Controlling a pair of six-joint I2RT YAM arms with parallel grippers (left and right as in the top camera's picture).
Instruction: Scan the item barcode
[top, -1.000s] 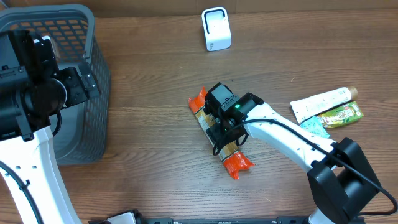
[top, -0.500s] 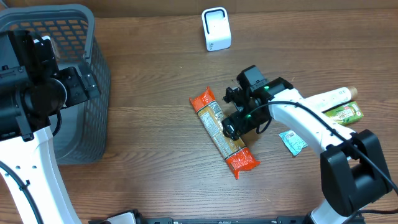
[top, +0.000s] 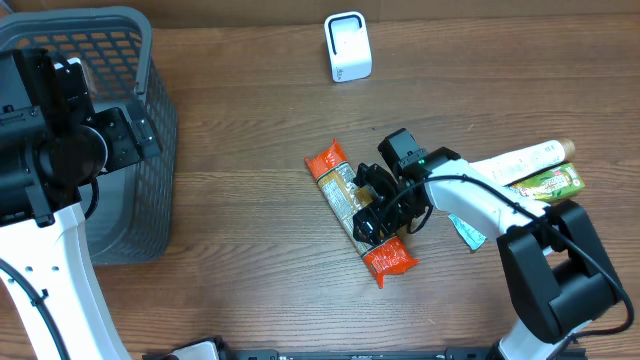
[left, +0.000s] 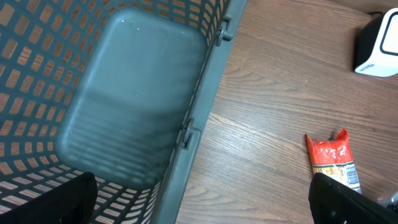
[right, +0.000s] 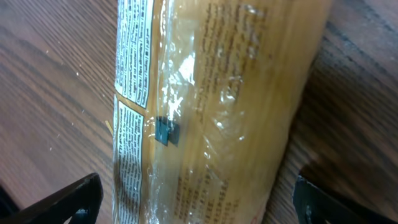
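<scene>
My right gripper grabs the noodle packet across its body (right: 200, 167) next, to turn the packet over for scanning its barcode.
The item is a long clear packet (top: 340, 184) of yellow noodles with orange ends, lying diagonally on the wooden table. My right gripper (top: 373, 214) hangs low over its lower half, open, with one finger on each side of the packet (right: 230, 106). In the right wrist view the gripper (right: 199, 202) has dark fingertips (right: 68, 199) at both lower corners, and a white printed label (right: 133, 56) runs along the packet's left side. I cannot make out a barcode. A white scanner (top: 347, 46) stands at the back. My left gripper (left: 202, 205) is open over the basket rim.
A grey mesh basket (top: 150, 120) fills the left side, its rim and floor (left: 137, 93) below the left wrist. At the right lie a white tube (top: 520, 160), a green packet (top: 547, 185) and a small teal sachet (top: 468, 232). The scanner (left: 376, 46) and packet end (left: 333, 158) show at the left wrist view's right edge.
My right gripper opened, moved a little to the right, then came down over the packet's lower half. The packet shifted slightly. The left arm stayed still.
</scene>
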